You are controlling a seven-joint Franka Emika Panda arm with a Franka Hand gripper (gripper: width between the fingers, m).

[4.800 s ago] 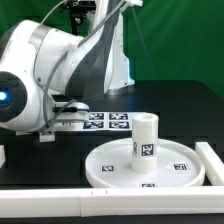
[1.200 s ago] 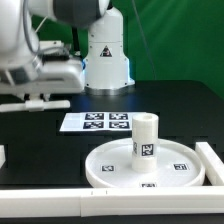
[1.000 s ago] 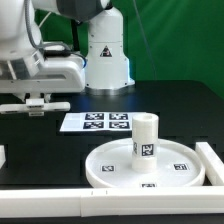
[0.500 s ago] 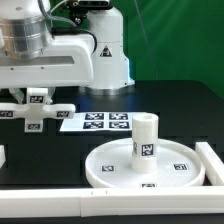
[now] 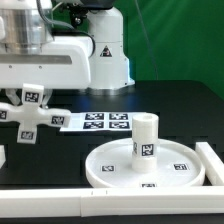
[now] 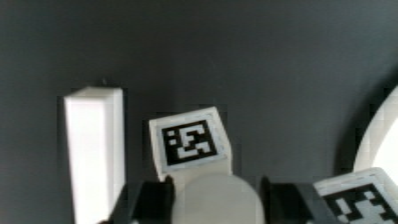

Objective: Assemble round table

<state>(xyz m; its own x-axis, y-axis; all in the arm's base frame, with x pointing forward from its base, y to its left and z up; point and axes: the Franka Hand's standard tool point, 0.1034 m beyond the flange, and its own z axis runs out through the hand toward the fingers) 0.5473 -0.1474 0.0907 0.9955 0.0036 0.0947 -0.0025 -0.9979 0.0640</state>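
The cross-shaped part hangs tilted above the table in the exterior view and would drop if my gripper opened now, so it is too early to release. I should lower the part about 6 cm first, then let go.
The round table's flat white disc (image 5: 110,165) lies at the front right of the exterior view. The thick tagged post (image 5: 146,135) stands upright on its centre hub. My gripper (image 5: 34,102) hangs at the exterior view's left, above the table and well apart from the disc. It is shut on a white cross-shaped part (image 5: 29,114) with square tags on its arms, held tilted. In the wrist view the part's rounded white body (image 6: 217,185) fills the gap between my dark fingers (image 6: 153,200), one tagged arm (image 6: 192,143) points ahead, and the disc's rim (image 6: 384,130) shows at the edge.
The marker board (image 5: 95,122) lies behind the disc. White border bars run along the front (image 5: 40,200) and the right (image 5: 212,160). A white bar (image 6: 89,150) lies below the gripper in the wrist view. The robot base (image 5: 105,55) stands at the back.
My arm has swung over the table's left side with the cross-shaped part. The part has come higher and turned, so its tags now face the exterior camera. Disc and post have not moved.
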